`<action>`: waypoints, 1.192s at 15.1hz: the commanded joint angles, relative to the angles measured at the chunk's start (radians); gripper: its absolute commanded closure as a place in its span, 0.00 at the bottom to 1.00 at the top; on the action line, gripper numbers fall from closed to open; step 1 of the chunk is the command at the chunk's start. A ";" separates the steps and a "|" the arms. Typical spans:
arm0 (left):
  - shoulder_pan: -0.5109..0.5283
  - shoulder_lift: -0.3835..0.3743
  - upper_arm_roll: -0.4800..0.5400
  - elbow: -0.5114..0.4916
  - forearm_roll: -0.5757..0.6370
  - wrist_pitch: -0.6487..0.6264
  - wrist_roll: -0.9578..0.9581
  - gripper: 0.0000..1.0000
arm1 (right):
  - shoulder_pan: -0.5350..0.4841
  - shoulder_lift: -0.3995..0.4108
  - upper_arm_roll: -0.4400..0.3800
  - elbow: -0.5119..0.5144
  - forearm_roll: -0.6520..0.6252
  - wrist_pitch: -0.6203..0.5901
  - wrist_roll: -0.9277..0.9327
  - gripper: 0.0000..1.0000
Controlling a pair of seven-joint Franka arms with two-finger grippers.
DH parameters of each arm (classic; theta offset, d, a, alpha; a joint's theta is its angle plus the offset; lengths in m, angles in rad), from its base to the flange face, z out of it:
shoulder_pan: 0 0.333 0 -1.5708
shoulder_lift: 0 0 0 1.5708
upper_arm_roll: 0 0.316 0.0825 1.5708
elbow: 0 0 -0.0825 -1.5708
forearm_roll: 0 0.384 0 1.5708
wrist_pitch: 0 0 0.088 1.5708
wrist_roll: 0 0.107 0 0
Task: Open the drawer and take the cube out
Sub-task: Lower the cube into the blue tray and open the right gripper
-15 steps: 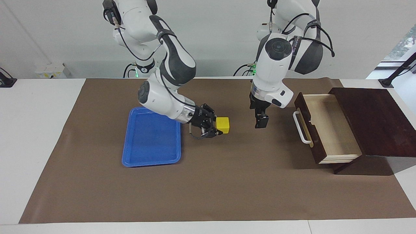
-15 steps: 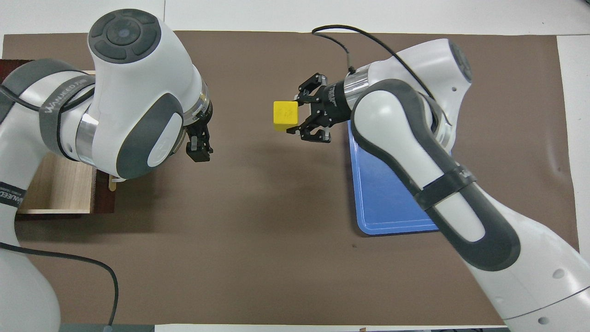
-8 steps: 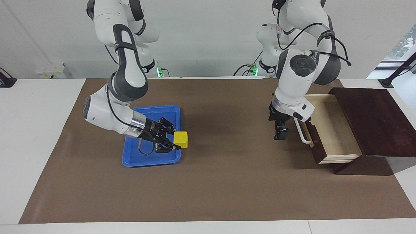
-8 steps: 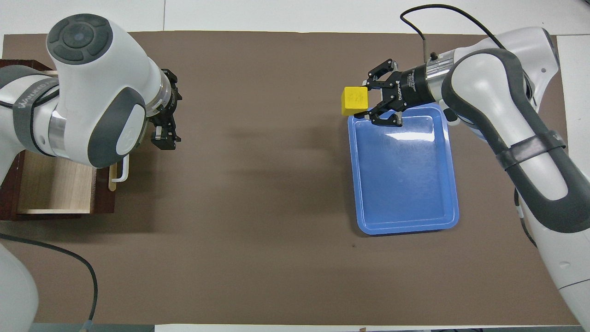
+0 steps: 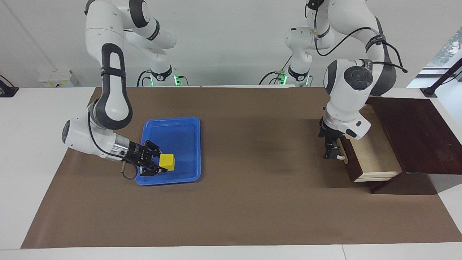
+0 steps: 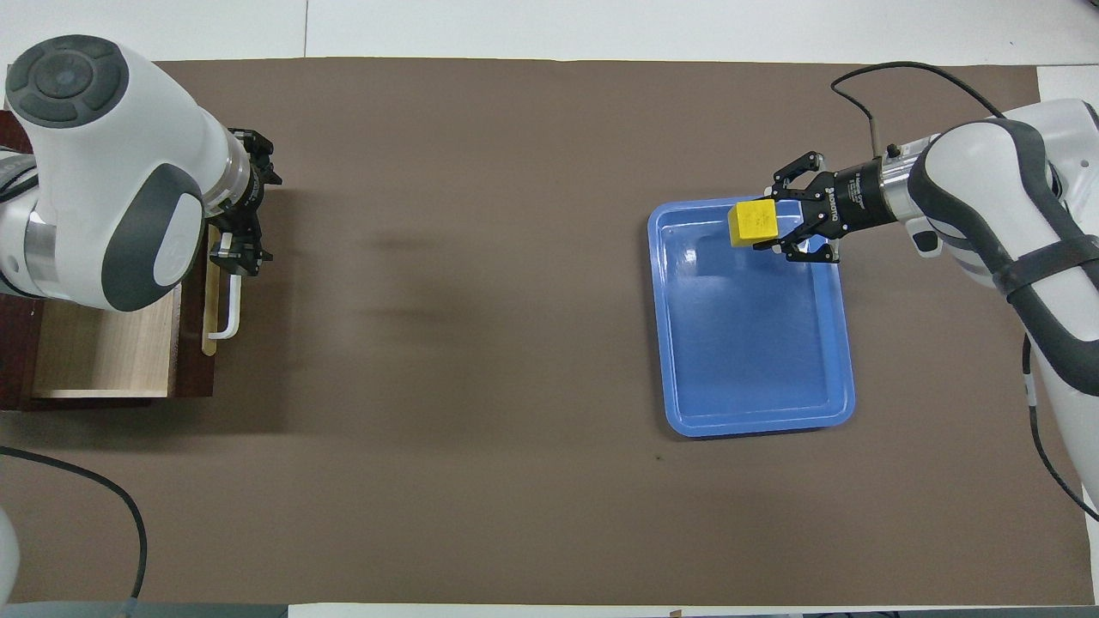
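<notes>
The yellow cube (image 5: 167, 161) is above the far rim of the blue tray, so my right gripper should keep holding it. The cube would miss its place if I opened now.
The yellow cube (image 5: 167, 161) (image 6: 753, 224) hangs low over the blue tray (image 5: 180, 137) (image 6: 747, 343), above the tray's end farther from the robots. My right gripper (image 5: 163, 163) (image 6: 768, 225) is shut on it, reaching in sideways. The dark wooden drawer (image 5: 371, 155) (image 6: 103, 352) stands pulled out of its box (image 5: 415, 133), and its pale inside shows nothing in it. My left gripper (image 5: 330, 152) (image 6: 233, 251) points down, open, right at the farther end of the white handle (image 5: 339, 157) (image 6: 230, 300). Whether it touches the handle I cannot tell.
A brown mat (image 5: 252, 202) (image 6: 481, 360) covers most of the white table. The tray lies toward the right arm's end and the drawer box toward the left arm's end, with bare mat between them.
My right gripper has carried the cube from the middle of the mat to over the tray and lowered it. My left gripper has moved back to the drawer handle.
</notes>
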 commanded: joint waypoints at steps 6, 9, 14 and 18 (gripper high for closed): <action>0.089 -0.066 -0.006 -0.110 0.092 0.055 0.074 0.00 | -0.012 0.012 -0.065 -0.070 -0.030 0.017 -0.155 1.00; 0.122 -0.064 -0.004 -0.106 0.099 0.056 0.130 0.00 | -0.013 0.018 -0.068 -0.090 -0.033 0.041 -0.163 1.00; 0.195 -0.063 -0.004 -0.105 0.130 0.088 0.219 0.00 | -0.016 0.018 -0.080 -0.135 -0.037 0.087 -0.235 1.00; 0.249 -0.058 -0.004 -0.103 0.130 0.116 0.298 0.00 | -0.016 0.018 -0.085 -0.135 -0.037 0.084 -0.236 1.00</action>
